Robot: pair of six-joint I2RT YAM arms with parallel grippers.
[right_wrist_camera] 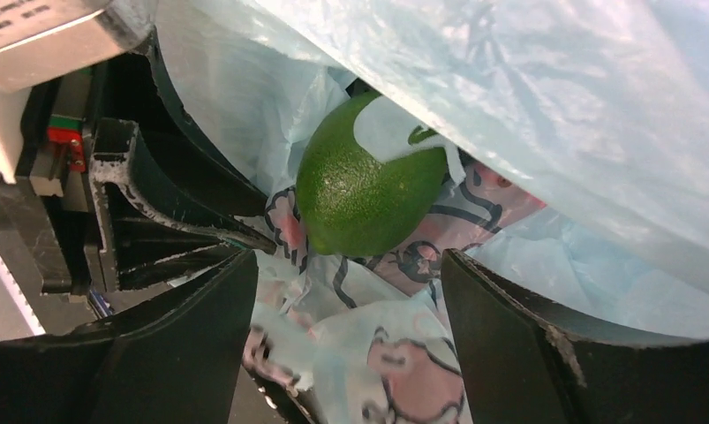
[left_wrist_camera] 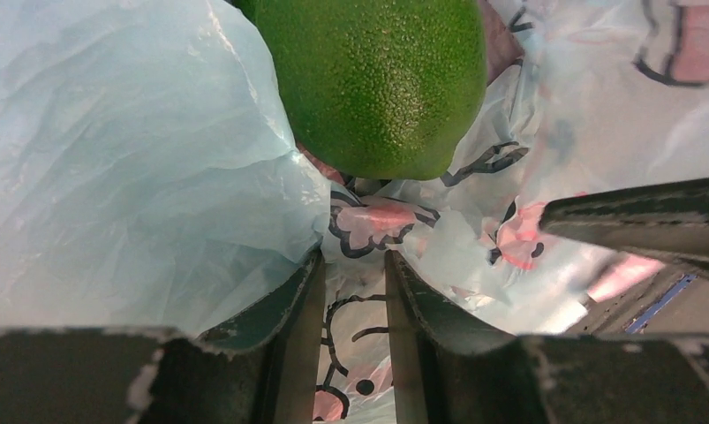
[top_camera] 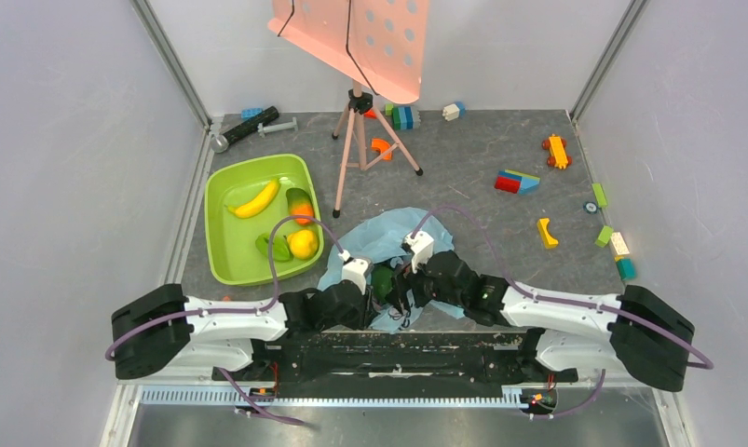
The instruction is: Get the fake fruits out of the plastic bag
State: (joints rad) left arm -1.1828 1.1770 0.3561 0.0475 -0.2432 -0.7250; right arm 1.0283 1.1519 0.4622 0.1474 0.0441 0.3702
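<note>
The robot's right gripper will next lift the green fruit (top_camera: 384, 279) (right_wrist_camera: 366, 187) out and hand it to the left gripper, so it will grab the fruit across its sides and leave its far end free.
The light-blue plastic bag (top_camera: 388, 233) lies crumpled at the near middle of the table, between my two wrists. A green fake fruit (top_camera: 384, 279) with pebbled skin rests in the bag's folds (left_wrist_camera: 377, 79) (right_wrist_camera: 368, 194). My left gripper (left_wrist_camera: 355, 256) (top_camera: 374, 293) has its jaws close together, holding nothing, over the printed film just short of the fruit. My right gripper (right_wrist_camera: 346, 265) (top_camera: 402, 284) stands wide open over the bag film, with the green fruit just beyond its fingertips. More fake fruits, among them a banana (top_camera: 256, 198), lie in the lime-green tub (top_camera: 223, 242).
A tripod (top_camera: 360, 130) carrying a pink perforated sheet (top_camera: 351, 37) stands behind the bag. Toy bricks (top_camera: 517, 182) and a small orange car (top_camera: 558, 151) are scattered on the right. A black tool (top_camera: 249, 126) lies at the back left. Walls close in three sides.
</note>
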